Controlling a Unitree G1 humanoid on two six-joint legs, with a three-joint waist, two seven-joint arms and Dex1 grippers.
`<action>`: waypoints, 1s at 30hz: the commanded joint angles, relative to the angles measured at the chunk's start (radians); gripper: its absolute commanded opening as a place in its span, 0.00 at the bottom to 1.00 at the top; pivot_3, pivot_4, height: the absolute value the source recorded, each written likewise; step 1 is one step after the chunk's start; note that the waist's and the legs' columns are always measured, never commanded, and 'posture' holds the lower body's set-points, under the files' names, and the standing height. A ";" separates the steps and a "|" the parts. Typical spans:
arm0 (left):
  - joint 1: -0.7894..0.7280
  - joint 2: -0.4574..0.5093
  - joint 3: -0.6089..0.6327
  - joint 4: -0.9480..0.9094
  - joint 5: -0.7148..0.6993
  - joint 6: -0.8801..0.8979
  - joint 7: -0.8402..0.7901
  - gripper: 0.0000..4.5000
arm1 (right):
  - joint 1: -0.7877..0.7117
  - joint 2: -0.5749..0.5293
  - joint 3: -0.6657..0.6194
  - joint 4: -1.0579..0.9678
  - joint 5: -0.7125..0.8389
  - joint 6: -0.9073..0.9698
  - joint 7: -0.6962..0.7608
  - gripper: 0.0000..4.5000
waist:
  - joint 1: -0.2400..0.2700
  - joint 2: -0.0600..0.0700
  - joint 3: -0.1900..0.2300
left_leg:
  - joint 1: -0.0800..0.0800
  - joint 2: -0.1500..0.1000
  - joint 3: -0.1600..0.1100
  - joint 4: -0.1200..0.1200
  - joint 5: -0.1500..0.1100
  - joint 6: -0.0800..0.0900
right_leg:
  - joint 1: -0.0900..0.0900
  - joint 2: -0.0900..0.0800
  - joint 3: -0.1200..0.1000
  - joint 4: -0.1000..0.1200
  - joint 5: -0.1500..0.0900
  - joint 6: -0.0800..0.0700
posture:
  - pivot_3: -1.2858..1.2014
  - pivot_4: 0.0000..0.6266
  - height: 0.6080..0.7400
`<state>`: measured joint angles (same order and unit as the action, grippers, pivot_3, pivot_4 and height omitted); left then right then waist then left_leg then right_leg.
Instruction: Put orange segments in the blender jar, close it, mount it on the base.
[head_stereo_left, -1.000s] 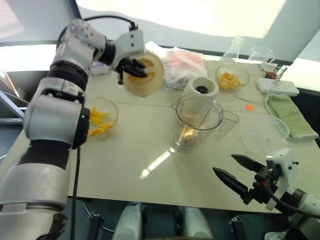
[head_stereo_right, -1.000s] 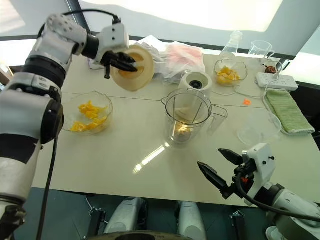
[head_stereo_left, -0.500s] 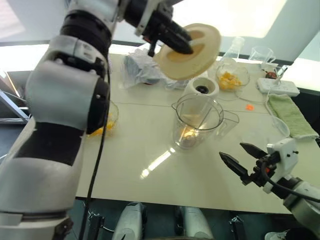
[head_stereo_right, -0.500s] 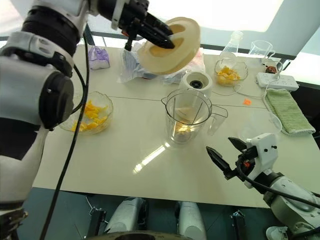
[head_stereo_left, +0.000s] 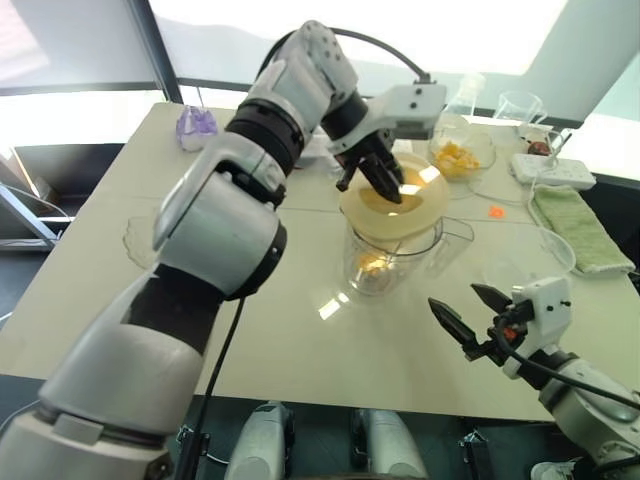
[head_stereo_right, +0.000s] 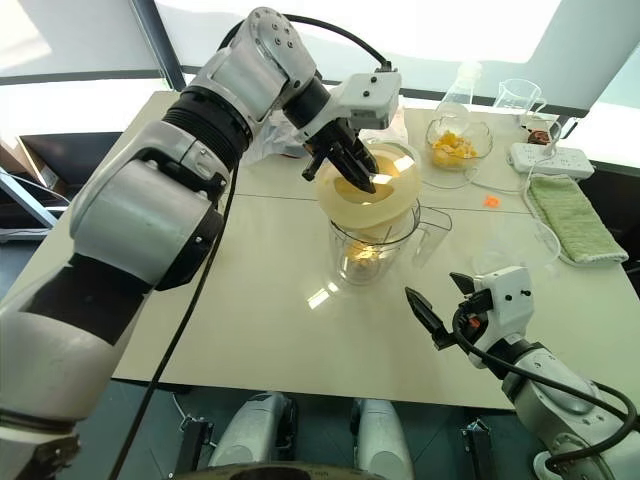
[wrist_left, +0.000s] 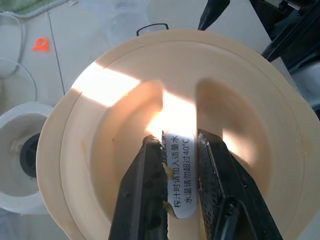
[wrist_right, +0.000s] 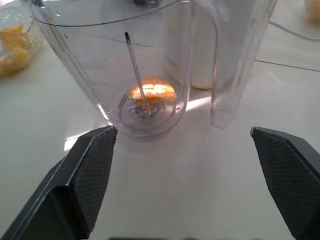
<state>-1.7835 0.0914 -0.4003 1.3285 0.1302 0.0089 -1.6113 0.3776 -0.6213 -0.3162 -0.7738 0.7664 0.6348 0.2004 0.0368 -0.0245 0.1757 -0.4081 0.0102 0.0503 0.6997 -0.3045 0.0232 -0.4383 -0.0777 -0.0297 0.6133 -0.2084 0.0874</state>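
Observation:
The jar's round body gets wide at the top, so my right gripper will grab the jar by its slim upright handle (head_stereo_left: 458, 233) next.
My left gripper (head_stereo_left: 383, 178) is shut on the raised middle ridge of a pale-yellow round lid (head_stereo_left: 400, 205) and holds it, tilted, right over the mouth of the blender jar (head_stereo_left: 385, 262). In the left wrist view both black fingers (wrist_left: 145, 190) clamp the labelled ridge of the lid (wrist_left: 115, 125). The clear jar (wrist_right: 125, 65) stands upright mid-table with orange segments (wrist_right: 152, 91) at its bottom. The cream base (wrist_left: 22, 155) stands just behind the jar. My right gripper (head_stereo_left: 454, 296) hovers open near the front edge, pointing at the jar from a short way off.
A glass bowl of orange segments (head_stereo_left: 458, 155), a flask (head_stereo_left: 470, 95), a beaker (head_stereo_left: 520, 108) and a power strip (head_stereo_left: 555, 172) stand at the far right. A green towel (head_stereo_left: 580, 230) lies at the right edge. Another bowl of segments (wrist_right: 12, 42) sits left of the jar.
My left arm has swung the lid to the right and down, from the far left of the table to just above the jar's mouth. The right gripper has crept slightly forward, still open.

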 joint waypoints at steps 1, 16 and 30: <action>-0.024 -0.014 0.014 -0.022 0.004 -0.026 -0.003 0.06 | -0.010 0.023 0.003 -0.013 -0.030 -0.009 -0.005 1.00 | 0.001 0.000 0.000 | 0.000 0.000 -0.001 0.000 0.000 0.000 | 0.000 0.000 0.000 0.000 0.000 0.000 | 0.52 0.24 1.00; 0.045 -0.112 0.021 -0.008 0.109 -0.031 0.115 0.06 | -0.016 0.100 0.019 -0.016 -0.137 -0.018 -0.011 1.00 | 0.002 0.001 -0.001 | 0.000 0.000 -0.001 0.000 0.000 0.000 | 0.000 0.000 0.000 0.000 0.000 0.000 | 0.52 0.24 1.00; 0.060 -0.124 0.022 0.010 0.182 0.030 0.103 0.06 | -0.090 0.143 0.024 0.035 -0.292 -0.054 -0.052 1.00 | 0.002 0.005 -0.004 | 0.005 -0.002 -0.002 0.003 0.000 0.000 | 0.008 -0.002 -0.001 -0.001 0.000 0.000 | 0.52 0.24 1.00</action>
<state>-1.7278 -0.0287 -0.3771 1.3357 0.3048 0.0352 -1.4812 0.3014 -0.4818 -0.2850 -0.7457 0.5136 0.6122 0.1599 0.0388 -0.0193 0.1719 -0.4031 0.0086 0.0485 0.7030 -0.3043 0.0234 -0.4305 -0.0797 -0.0309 0.6123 -0.2086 0.0875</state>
